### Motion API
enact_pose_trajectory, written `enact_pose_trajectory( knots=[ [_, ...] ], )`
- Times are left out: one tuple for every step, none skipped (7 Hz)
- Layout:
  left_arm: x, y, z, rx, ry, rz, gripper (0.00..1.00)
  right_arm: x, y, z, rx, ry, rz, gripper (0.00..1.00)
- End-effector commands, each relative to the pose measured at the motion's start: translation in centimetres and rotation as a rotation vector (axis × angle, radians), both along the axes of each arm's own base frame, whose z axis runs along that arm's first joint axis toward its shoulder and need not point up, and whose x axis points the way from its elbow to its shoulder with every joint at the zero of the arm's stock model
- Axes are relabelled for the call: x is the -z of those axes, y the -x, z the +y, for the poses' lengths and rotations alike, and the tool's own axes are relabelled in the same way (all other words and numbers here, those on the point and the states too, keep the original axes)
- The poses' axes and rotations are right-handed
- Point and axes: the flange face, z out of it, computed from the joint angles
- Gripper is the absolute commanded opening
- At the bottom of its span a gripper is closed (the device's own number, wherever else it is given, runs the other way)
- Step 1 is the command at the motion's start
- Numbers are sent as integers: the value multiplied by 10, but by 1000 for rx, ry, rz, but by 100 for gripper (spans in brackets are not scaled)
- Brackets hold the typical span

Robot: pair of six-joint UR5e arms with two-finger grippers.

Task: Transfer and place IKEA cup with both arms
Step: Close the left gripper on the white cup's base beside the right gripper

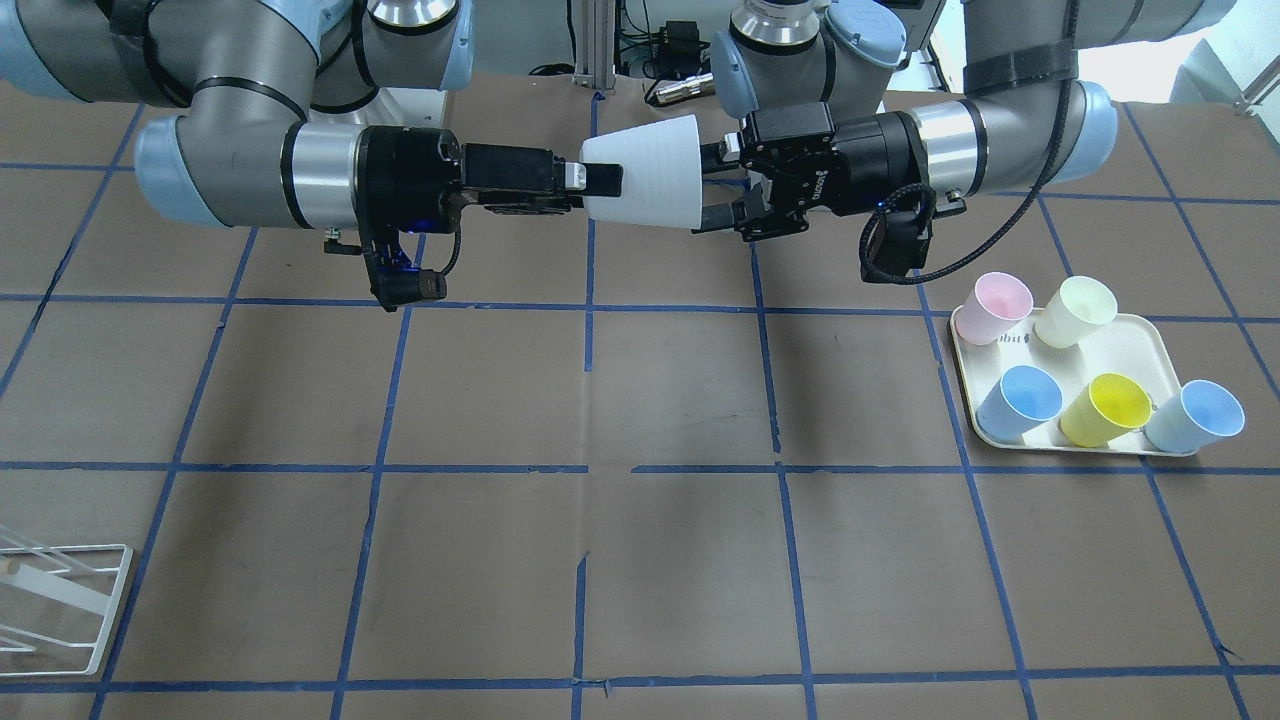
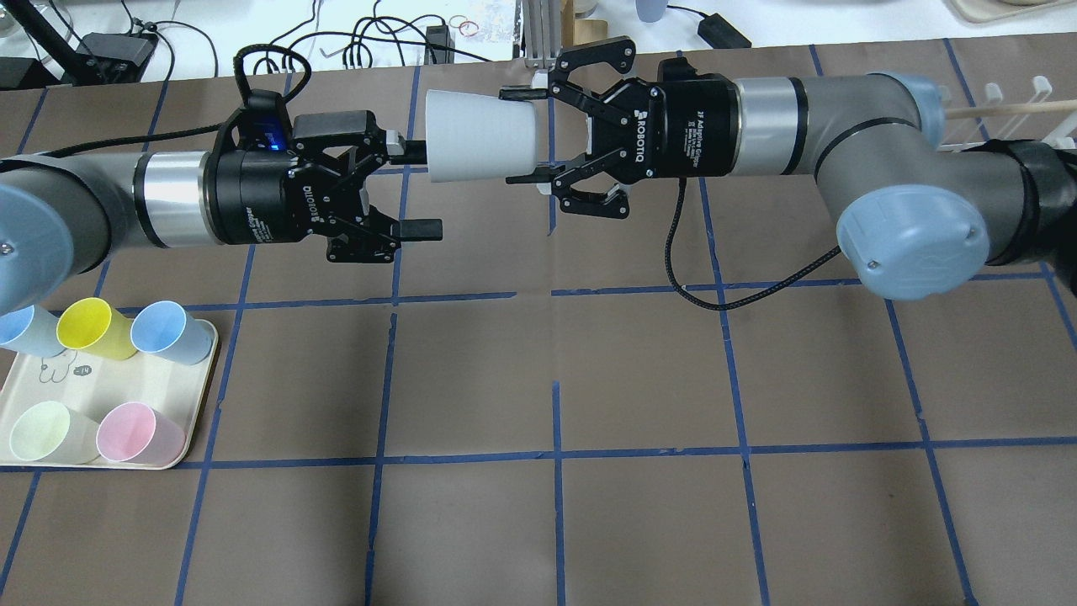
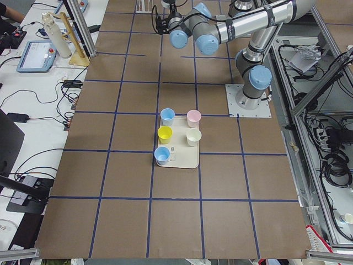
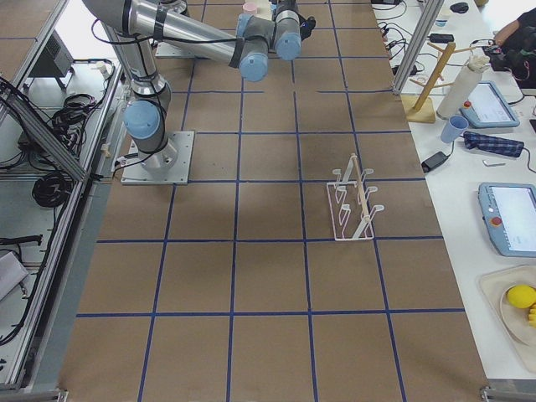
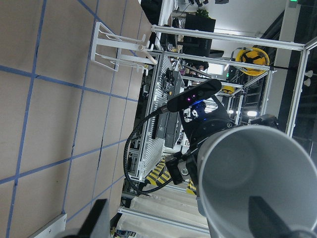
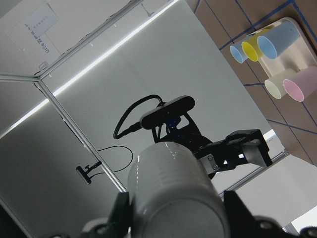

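My left gripper grips the pale-grey cup by its wide rim point(image 1: 696, 168) next, to carry the cup over to the cream tray point(image 1: 1014, 348).
The pale-grey IKEA cup point(image 2: 480, 139) lies on its side in the air between both grippers, above the far middle of the table; it also shows in the front view point(image 1: 645, 170). My right gripper point(image 2: 507, 135) is shut on the cup's narrow base end, with a finger on each side, as the right wrist view point(image 6: 176, 218) confirms. My left gripper point(image 2: 425, 190) is open at the cup's wide rim, with one finger at the mouth and the other outside, clear of the wall. The left wrist view shows the cup's open mouth point(image 5: 257, 178).
A cream tray point(image 2: 25, 379) on my left holds two light-blue cups, a yellow point(image 2: 88, 326), a pink and a cream-yellow cup. A white wire rack point(image 4: 352, 205) stands on my right side of the table. Cables and gear lie along the table's far edge.
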Motion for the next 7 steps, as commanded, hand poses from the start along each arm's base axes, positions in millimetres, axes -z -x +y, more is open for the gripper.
enact_pose_trajectory(
  knots=[
    [-2, 1, -2, -16, 4, 19, 76, 4, 0, -2, 0, -13, -1, 0],
    [-2, 1, -3, -27, 7, 32, 70, 5, 0, -2, 0, -18, -1, 0],
    [-1, 1, -5, -36, 7, 44, 66, 4, 0, -2, 0, -32, -1, 0],
    [-2, 2, -5, -33, 10, 43, 64, 4, -1, -1, -2, -38, -1, 0],
    [-2, 3, -5, -31, 27, 43, 63, 4, -1, -1, -2, -38, -1, 0],
    [-2, 4, -6, -28, 33, 44, 59, 4, -2, 0, -5, -38, -1, 0],
    [-2, 7, -5, -22, 34, 44, 45, 4, -3, 0, -5, -40, -1, 0]
  ],
)
